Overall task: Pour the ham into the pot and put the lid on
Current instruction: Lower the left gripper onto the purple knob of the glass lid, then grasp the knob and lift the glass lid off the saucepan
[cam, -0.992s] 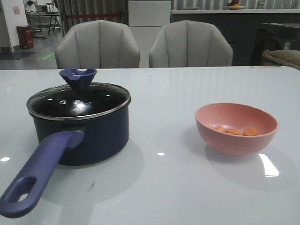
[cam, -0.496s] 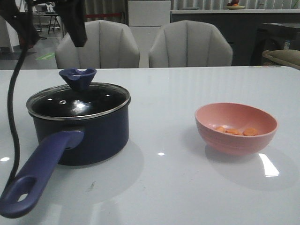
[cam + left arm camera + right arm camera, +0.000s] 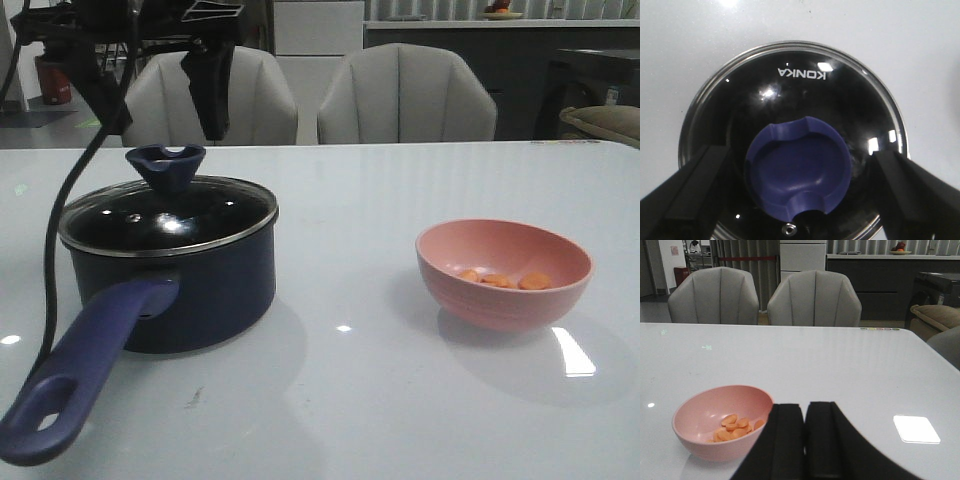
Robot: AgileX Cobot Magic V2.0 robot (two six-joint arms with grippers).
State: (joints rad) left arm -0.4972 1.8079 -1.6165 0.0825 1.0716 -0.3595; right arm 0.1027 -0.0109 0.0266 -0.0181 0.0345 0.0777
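Observation:
I need to lower my left gripper before I close it on the blue knob (image 3: 166, 166). My left fingers stop above the knob in the front view.
The dark navy pot (image 3: 190, 285) stands at the left of the table with its long purple-blue handle (image 3: 85, 365) pointing to the front. The glass lid (image 3: 168, 218) sits on it, with the blue knob (image 3: 166, 166) on top. My left gripper (image 3: 160, 105) hangs open just above the knob. In the left wrist view its fingers (image 3: 687, 197) stand wide on either side of the knob (image 3: 797, 167), not touching it. The ham lies in the pink bowl (image 3: 505, 300) at the right. My right gripper (image 3: 805, 412) is shut and empty, held back from the bowl (image 3: 705, 440), out of the fixed camera's view.
A black cable (image 3: 55, 230) hangs from the left arm down beside the pot. Two grey chairs (image 3: 400, 95) stand behind the table's far edge. Bare white table lies between the pot and the bowl.
My left gripper has come down from the top of the view over the pot and now hangs lower, centred over the lid's knob. The pot, lid and bowl have not moved.

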